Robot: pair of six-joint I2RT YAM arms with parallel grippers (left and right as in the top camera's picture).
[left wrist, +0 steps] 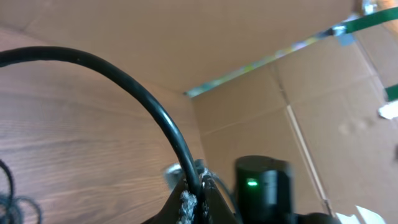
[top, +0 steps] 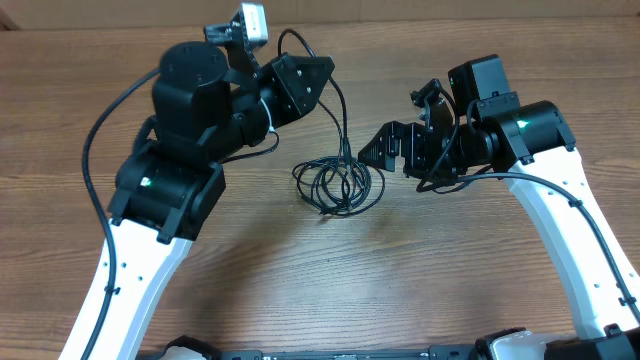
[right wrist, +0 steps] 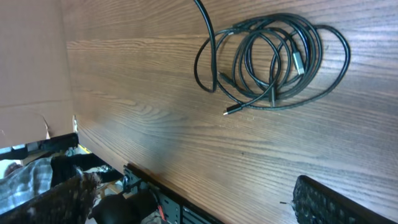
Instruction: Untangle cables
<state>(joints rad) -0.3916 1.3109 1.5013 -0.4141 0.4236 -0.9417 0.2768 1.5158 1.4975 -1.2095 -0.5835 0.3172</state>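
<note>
My right gripper should next grab the rising piece of cable between the coil and my left gripper. The upper part of that piece then stays free for untangling.
The cables lie as a loose black coil in the middle of the table. They also show in the right wrist view, with a small silvery plug tip sticking out. One strand rises from the coil to my left gripper, which is shut on it above the table at the back. In the left wrist view the strand is pinched between the fingers. My right gripper is open and empty just right of the coil. Both of its fingers show in its wrist view.
A cardboard wall stands along the back of the wooden table. A thick black arm wire curves at the left. The table's front edge with a metal frame shows in the right wrist view.
</note>
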